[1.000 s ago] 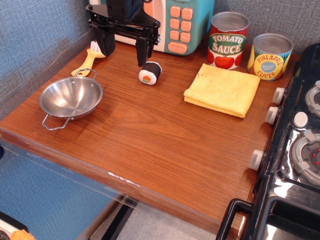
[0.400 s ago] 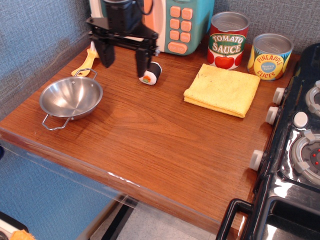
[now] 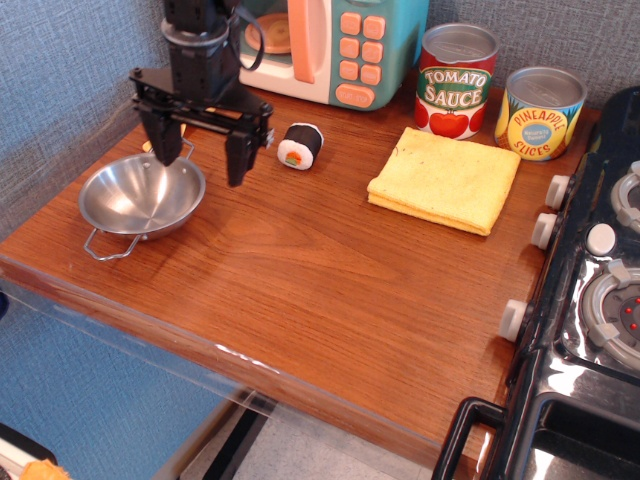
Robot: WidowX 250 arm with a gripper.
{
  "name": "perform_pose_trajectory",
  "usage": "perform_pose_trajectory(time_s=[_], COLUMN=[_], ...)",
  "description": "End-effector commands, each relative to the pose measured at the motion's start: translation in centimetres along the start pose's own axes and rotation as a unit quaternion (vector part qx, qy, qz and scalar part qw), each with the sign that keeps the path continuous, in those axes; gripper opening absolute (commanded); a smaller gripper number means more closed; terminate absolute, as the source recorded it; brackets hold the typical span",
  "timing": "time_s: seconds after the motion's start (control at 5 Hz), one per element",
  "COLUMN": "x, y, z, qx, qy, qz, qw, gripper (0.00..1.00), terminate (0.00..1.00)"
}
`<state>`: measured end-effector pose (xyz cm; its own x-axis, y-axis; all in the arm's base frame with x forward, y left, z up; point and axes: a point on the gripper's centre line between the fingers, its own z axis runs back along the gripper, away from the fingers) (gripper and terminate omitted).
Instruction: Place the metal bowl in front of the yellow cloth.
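Note:
Next, my gripper picks up the metal bowl (image 3: 142, 196) by the bowl's rim between the wire handles, to place it in front of the yellow cloth (image 3: 445, 180).
The metal bowl (image 3: 142, 196) sits empty on the wooden table near its left edge, with wire loop handles at front and back. The yellow cloth (image 3: 445, 180) lies flat at the right, in front of the two cans. My gripper (image 3: 198, 157) is open, its two black fingers spread wide, hanging over the bowl's right rim. One finger (image 3: 161, 142) is above the bowl's back edge, the other (image 3: 238, 160) just right of the bowl. It holds nothing.
A toy sushi roll (image 3: 299, 146) lies right of the gripper. A toy microwave (image 3: 335, 45) stands at the back. A tomato sauce can (image 3: 456, 80) and a pineapple can (image 3: 540, 112) stand behind the cloth. A toy stove (image 3: 595, 290) lines the right side.
My gripper has moved left and toward the front, from beside the sushi roll to over the bowl's right rim. It stays open. The bowl and cloth have not moved.

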<state>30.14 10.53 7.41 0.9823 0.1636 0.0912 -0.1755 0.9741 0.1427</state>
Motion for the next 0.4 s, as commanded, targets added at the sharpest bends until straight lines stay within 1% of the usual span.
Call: perform_pose_trajectory(time_s=[0.0,0.2], x=[0.3,0.4], y=[0.9,1.1], z=[-2.1,-3.8], qx=[0.017,0.002], qy=[0.017,0.034], qz=[0.007,0.004], qw=[0.9997,0.9994], gripper=[1.0,1.0], terminate=[0.0,0.0])
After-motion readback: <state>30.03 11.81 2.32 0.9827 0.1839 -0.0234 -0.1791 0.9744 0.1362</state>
